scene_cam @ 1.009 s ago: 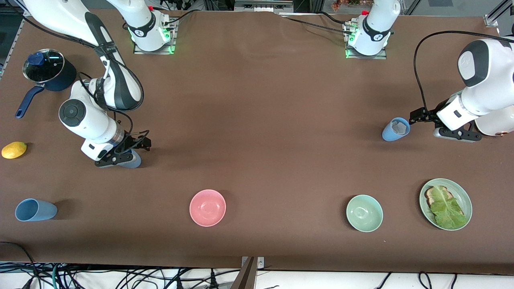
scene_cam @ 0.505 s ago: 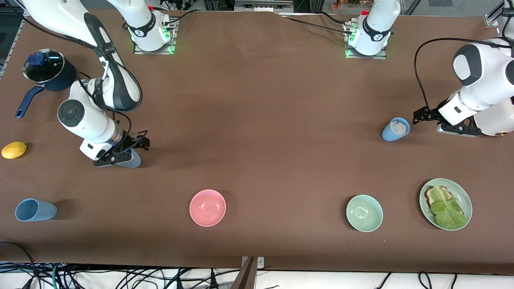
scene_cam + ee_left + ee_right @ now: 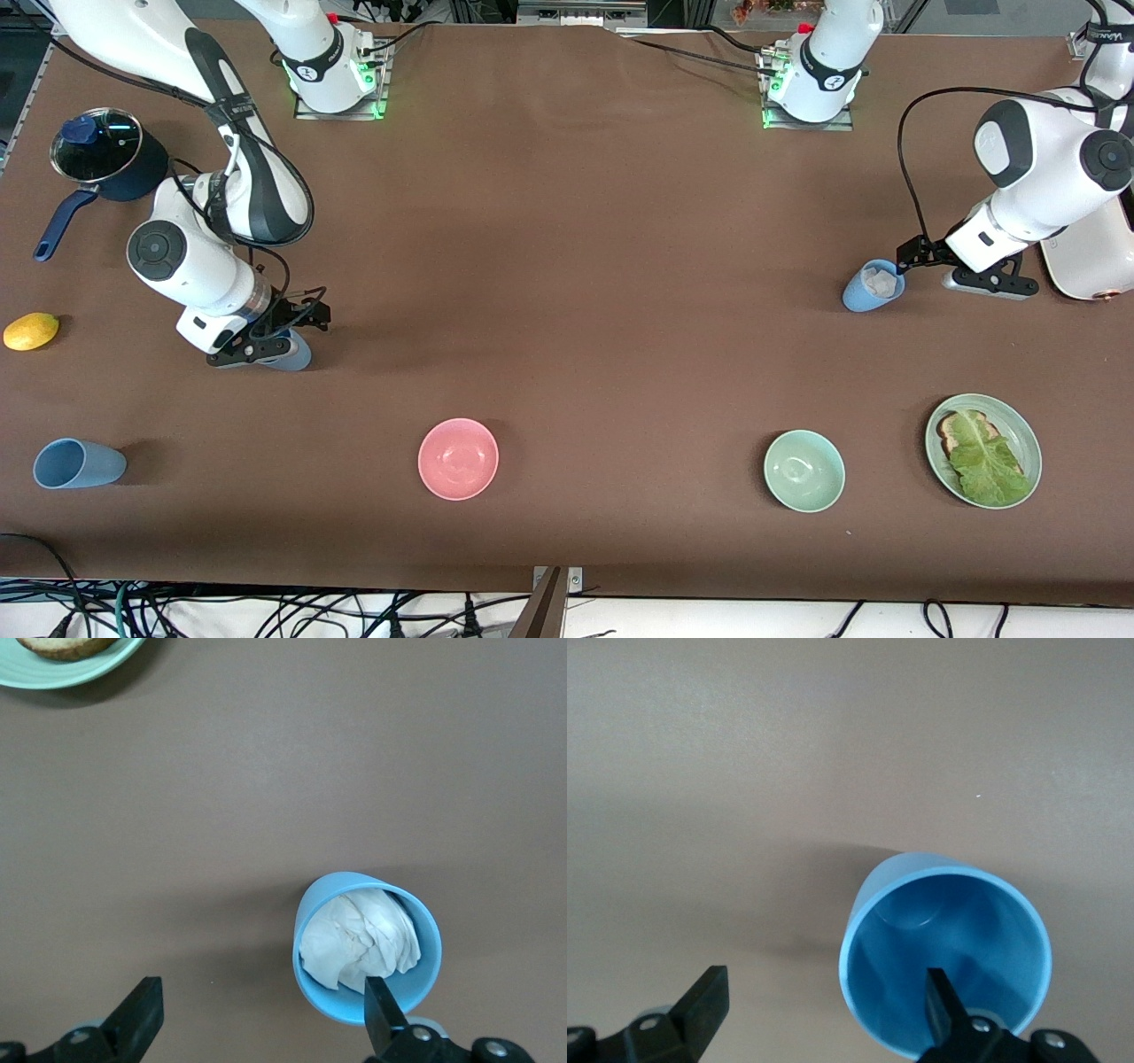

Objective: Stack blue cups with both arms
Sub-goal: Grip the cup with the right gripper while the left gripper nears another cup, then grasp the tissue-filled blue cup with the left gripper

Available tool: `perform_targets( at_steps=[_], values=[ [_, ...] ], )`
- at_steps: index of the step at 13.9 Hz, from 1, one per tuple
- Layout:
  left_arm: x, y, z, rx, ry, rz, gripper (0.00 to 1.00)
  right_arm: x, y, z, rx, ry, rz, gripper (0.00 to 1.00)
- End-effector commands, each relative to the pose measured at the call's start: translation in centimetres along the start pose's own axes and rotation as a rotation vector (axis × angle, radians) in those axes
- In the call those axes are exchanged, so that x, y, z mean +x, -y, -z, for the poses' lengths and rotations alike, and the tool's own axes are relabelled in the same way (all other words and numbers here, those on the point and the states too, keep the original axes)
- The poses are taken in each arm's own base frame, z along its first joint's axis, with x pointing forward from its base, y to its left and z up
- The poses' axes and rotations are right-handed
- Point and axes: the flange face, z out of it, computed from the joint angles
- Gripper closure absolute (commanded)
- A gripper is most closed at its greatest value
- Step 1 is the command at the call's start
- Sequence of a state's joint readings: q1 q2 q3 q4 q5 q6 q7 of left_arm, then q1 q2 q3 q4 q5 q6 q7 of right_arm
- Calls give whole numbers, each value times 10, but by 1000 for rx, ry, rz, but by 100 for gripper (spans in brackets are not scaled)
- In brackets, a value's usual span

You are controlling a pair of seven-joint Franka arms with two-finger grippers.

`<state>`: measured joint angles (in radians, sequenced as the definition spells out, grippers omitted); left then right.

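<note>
My left gripper is to take hold of the cup holding crumpled white paper (image 3: 359, 939) next, by its rim (image 3: 304, 967), to stack the blue cups.
Three light-blue cups show. One cup (image 3: 873, 285) (image 3: 368, 948) stands toward the left arm's end and holds crumpled white paper. My left gripper (image 3: 926, 264) (image 3: 261, 1014) is open right beside it, one fingertip (image 3: 383, 1010) over the cup's mouth, the other over bare cloth. An empty cup (image 3: 288, 352) (image 3: 948, 952) stands toward the right arm's end. My right gripper (image 3: 283, 337) (image 3: 824, 1005) is open low over it, one fingertip (image 3: 939, 1005) over its mouth. A third cup (image 3: 78, 462) stands upright nearer the front camera, untouched.
A dark-blue lidded saucepan (image 3: 106, 164) and a lemon (image 3: 31, 330) sit at the right arm's end. A pink bowl (image 3: 458, 458), a mint-green bowl (image 3: 803, 470) and a green plate (image 3: 1028, 443) (image 3: 62, 656) with toast and lettuce lie along the front.
The left arm's wrist has swung in toward its paper-filled cup, the gripper staying open beside it. The right arm and all cups have barely moved.
</note>
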<state>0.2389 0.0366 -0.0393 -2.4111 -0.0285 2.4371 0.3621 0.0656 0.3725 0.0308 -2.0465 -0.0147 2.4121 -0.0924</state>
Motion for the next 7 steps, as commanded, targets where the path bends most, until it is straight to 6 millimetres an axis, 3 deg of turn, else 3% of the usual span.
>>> perform_targets(
  at_steps=[1,7],
  values=[
    [-12,-10,-3,13,-29,-30,0,-6,-1,7,2,4,15,2],
    [-17,-17,-23,21,-52,-35,0,-6,-2,11,1,-1,13,2]
  ],
)
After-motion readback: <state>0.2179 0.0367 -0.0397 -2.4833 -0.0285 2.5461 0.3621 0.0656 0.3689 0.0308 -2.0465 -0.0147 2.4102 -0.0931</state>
